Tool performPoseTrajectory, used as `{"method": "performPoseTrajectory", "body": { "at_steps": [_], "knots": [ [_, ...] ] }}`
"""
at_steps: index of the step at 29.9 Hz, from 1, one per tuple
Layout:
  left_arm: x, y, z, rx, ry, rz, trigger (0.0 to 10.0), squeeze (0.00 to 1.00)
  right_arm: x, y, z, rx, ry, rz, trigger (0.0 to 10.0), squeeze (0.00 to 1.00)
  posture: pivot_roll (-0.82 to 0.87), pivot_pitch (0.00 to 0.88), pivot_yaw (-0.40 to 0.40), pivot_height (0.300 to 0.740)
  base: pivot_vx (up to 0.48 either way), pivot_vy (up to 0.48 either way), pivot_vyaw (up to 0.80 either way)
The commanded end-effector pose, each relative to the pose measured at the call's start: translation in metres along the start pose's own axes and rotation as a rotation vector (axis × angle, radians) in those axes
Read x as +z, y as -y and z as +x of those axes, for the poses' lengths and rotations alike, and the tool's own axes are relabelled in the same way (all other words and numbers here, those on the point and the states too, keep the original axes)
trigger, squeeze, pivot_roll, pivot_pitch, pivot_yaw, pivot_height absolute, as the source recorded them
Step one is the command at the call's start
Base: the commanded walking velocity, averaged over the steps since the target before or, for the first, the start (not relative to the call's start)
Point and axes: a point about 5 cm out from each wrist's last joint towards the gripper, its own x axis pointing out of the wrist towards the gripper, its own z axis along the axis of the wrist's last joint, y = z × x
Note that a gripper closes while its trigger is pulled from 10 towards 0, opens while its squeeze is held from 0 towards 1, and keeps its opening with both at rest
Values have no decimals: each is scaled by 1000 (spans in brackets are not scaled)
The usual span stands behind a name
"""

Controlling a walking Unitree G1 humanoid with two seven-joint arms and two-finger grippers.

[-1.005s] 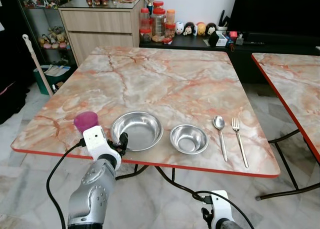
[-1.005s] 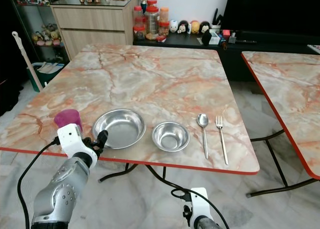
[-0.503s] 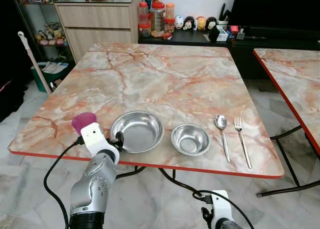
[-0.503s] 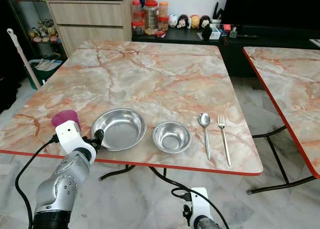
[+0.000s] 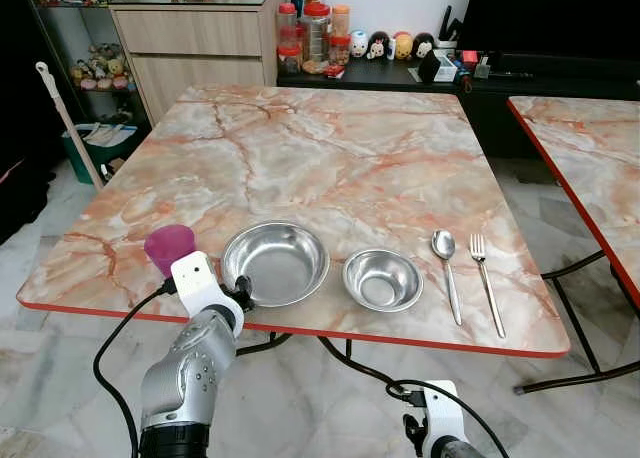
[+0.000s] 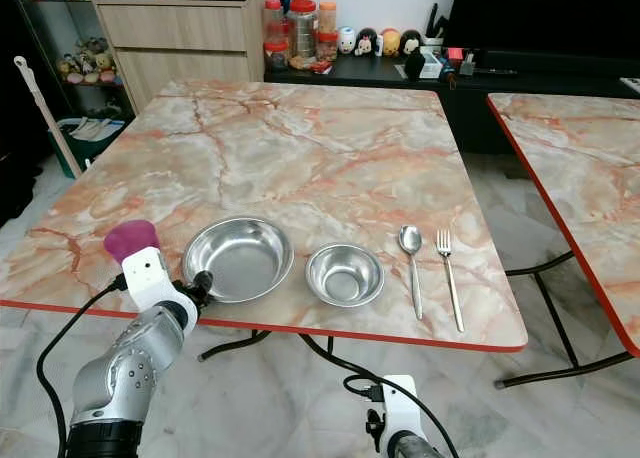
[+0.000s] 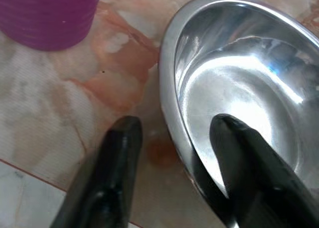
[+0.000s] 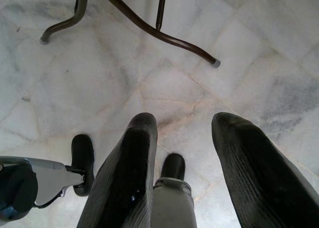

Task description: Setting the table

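Observation:
The large bowl (image 5: 278, 263) is much wider than the open fingers of my left gripper, so that gripper needs to grab the bowl by its thin steel rim (image 5: 234, 287) next.
A large steel bowl (image 5: 275, 263) sits near the front edge of the marble table (image 5: 330, 148), with a small steel bowl (image 5: 382, 279), a spoon (image 5: 445, 268) and a fork (image 5: 484, 278) in a row to its right. A purple cup (image 5: 168, 246) stands to its left. My left gripper (image 7: 174, 126) is open at the large bowl's (image 7: 239, 88) near-left rim, one finger outside on the table side and one over the inside. The cup (image 7: 50, 14) stands just beyond it. My right gripper (image 8: 185, 123) hangs open low over the floor.
A second marble table (image 5: 590, 168) stands at the right with a gap of floor between. A wooden cabinet (image 5: 195, 38) and jars (image 5: 315, 28) lie behind the table, and a mop handle (image 5: 65, 118) leans at far left. Metal table legs (image 8: 149, 29) cross the floor below.
My left gripper has come down slightly and closed about halfway, so more of the purple cup shows. The camera shifted a little; bowls and cutlery stayed put.

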Motion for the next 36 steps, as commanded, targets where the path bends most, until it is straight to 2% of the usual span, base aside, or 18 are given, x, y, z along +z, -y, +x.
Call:
{"method": "performPoseTrajectory", "body": {
  "at_steps": [1, 17, 19, 20, 22, 23, 28, 31, 33, 34, 36],
  "knots": [
    [-1, 1, 0, 2, -18, 10, 0, 0, 3, 0, 0, 0, 7, 11, 10000, 0, 21, 0, -2, 732, 0, 0, 0],
    [6, 1, -2, 3, -13, 22, 0, 0, 3, -3, 1, 9, 5, 7, 10000, 0, 32, 0, -1, 732, 0, 0, 0],
    [16, 3, -5, -16, 64, -30, 0, 0, 3, -3, 1, 11, 3, 7, 10000, 0, 36, 0, -2, 732, 0, 0, 0],
    [25, 5, -9, -43, 139, -62, 0, 0, 3, -3, 1, 12, 3, 7, 10000, 0, 39, 0, -3, 732, 0, 0, 0],
    [29, 7, -10, -56, 165, -72, 0, 0, 3, -3, 1, 12, 3, 8, 10000, 0, 38, 0, -5, 732, 0, 0, 0],
    [35, 10, -12, -86, 211, -80, 0, 0, 4, -3, 1, 11, 4, 7, 10000, 0, 41, 0, -7, 732, 0, 0, 0],
    [48, 18, -17, -142, 302, -108, 0, 0, 5, -3, 1, 11, 7, 4, 10000, 0, 41, 0, -13, 732, 0, 0, 0],
    [52, 22, -19, -172, 336, -131, 0, 0, 6, -2, 1, 11, 8, 2, 10000, 0, 41, 0, -16, 732, 0, 0, 0],
    [51, 24, -19, -184, 333, -112, 0, 0, 7, -2, 1, 12, 9, 0, 10000, 0, 43, 0, -17, 732, 0, 0, 0],
    [49, 25, -18, -181, 324, -83, 10000, 0, 7, -2, 2, 12, 10, -1, 10000, 0, 41, 0, -19, 732, 0, 0, 0],
    [48, 27, -19, -194, 325, -80, 10000, 0, 7, -2, 2, 12, 10, -2, 10000, 0, 42, 0, -19, 732, 0, 0, 0]
  ]
}}
